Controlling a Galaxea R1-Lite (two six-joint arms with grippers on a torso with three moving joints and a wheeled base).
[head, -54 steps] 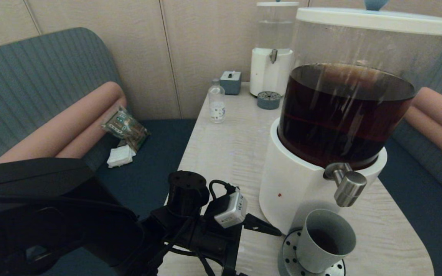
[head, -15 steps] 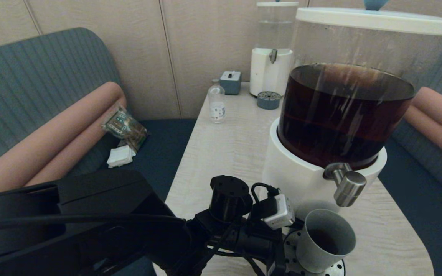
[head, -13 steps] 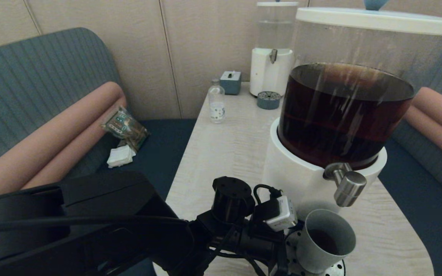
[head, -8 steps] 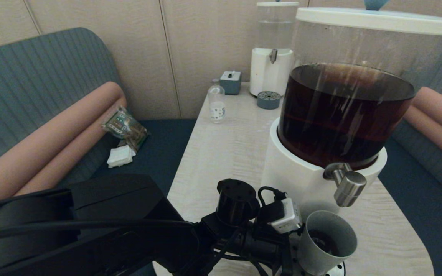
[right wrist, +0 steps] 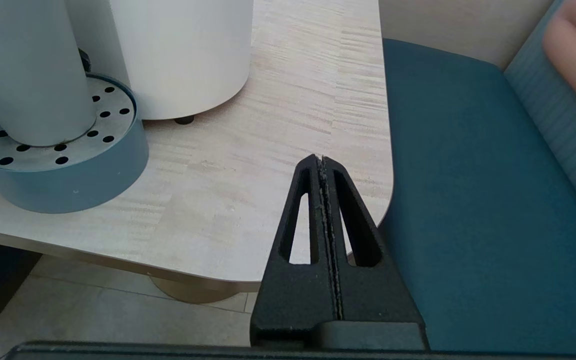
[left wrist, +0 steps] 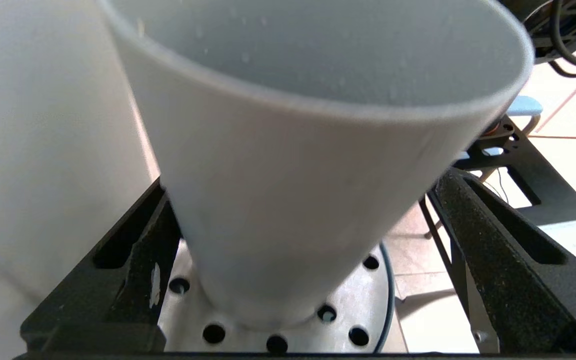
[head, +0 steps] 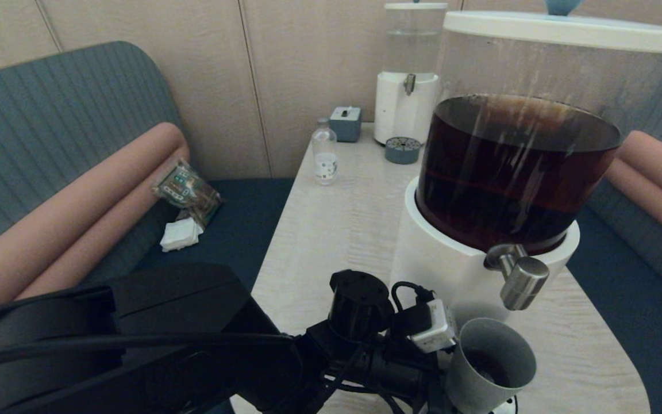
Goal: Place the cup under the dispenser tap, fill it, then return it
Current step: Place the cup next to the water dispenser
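Observation:
The left gripper takes hold of the grey cup by its lower side next, to return the filled drink from the drip tray.
The grey cup stands on the perforated drip tray just below the steel dispenser tap of the big dispenser with dark brown liquid. There is dark liquid in its bottom, and it leans slightly. My left gripper reaches in from the left. In the left wrist view the cup stands between the black fingers, which are wide open and not yet closed on it. My right gripper is shut on nothing and hangs low over the table's near right corner.
At the table's far end stand a smaller clear-liquid dispenser, its small drip tray, a grey box and a glass bottle. A snack packet and a tissue lie on the left bench. Blue seats flank the table.
My left arm has moved right, up to the cup, and its fingers now sit on either side of it. The cup has shifted slightly right and toward me.

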